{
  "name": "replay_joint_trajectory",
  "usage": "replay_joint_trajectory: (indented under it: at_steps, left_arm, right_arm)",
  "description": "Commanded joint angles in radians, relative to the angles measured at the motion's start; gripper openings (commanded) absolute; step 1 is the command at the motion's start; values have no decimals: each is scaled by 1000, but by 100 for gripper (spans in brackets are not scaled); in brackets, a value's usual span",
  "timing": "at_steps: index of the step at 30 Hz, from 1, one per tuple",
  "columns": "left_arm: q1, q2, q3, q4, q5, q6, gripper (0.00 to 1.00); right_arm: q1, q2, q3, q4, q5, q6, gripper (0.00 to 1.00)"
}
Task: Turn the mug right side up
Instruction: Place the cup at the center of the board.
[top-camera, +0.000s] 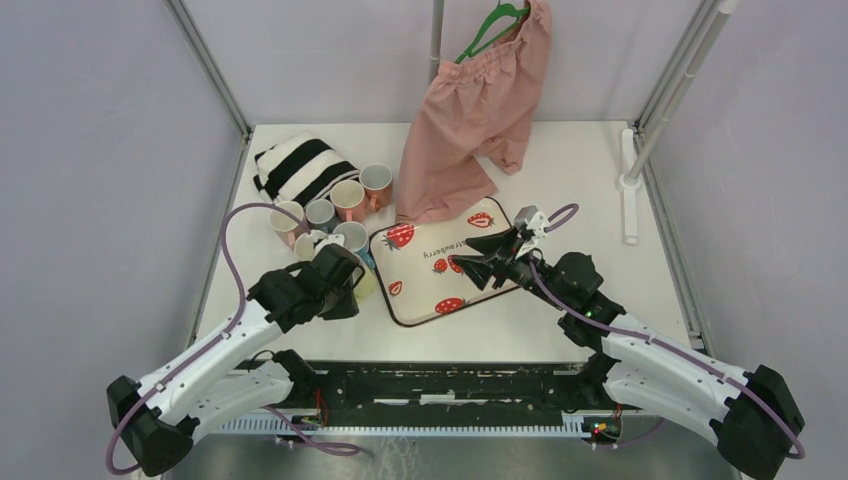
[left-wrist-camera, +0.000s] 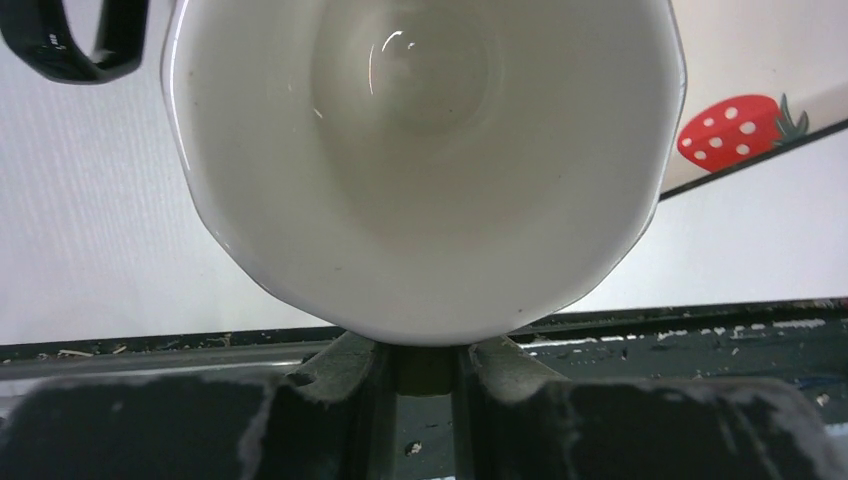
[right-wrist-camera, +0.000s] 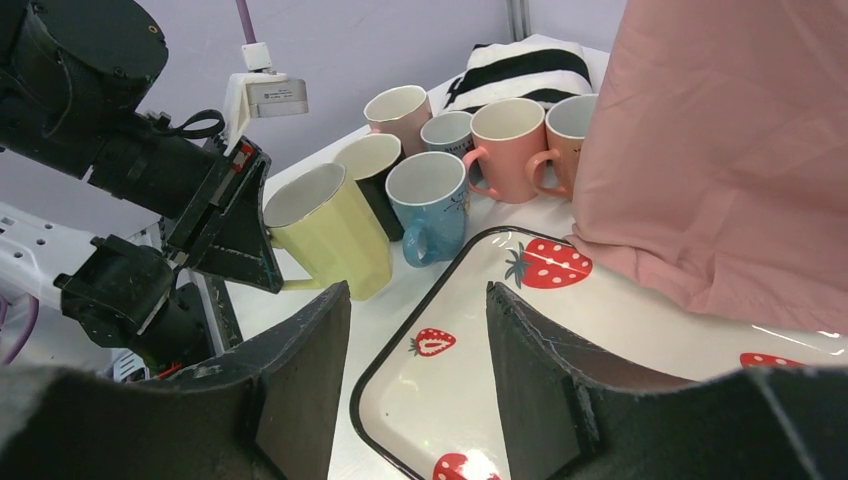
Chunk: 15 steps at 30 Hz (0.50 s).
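Observation:
My left gripper should lower the tilted mug about 5 cm and move it about 3 cm outward to the flat spot against the blue mug before it releases; the mug is still short of it.
A pale yellow mug (right-wrist-camera: 335, 235) with a white inside leans at the table's left, next to the tray. Its mouth faces up and toward my left gripper (right-wrist-camera: 262, 262), which is shut on the mug's handle. In the left wrist view the white inside of the mug (left-wrist-camera: 420, 150) fills the frame above that gripper (left-wrist-camera: 425, 352). From above, only a sliver of the mug (top-camera: 366, 284) shows past the left gripper (top-camera: 350, 288). My right gripper (top-camera: 482, 256) hangs open over the tray, nothing between its fingers (right-wrist-camera: 300, 340).
A strawberry-print tray (top-camera: 420, 290) lies at the centre. Several upright mugs (top-camera: 335, 205) cluster behind the yellow one, the blue mug (right-wrist-camera: 430, 205) closest. A striped cloth (top-camera: 300, 165) lies behind them. Pink shorts (top-camera: 475, 110) hang down onto the tray's far edge.

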Motion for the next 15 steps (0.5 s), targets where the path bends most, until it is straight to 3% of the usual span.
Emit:
replay_joint_trajectory:
  at_steps: [1, 15]
  left_arm:
    - [-5, 10, 56, 58, -130, -69, 2]
    - [-5, 145, -3, 167, -256, -144, 2]
  right_arm:
    - [5, -2, 1, 10, 24, 2, 58]
    - [4, 17, 25, -14, 20, -7, 58]
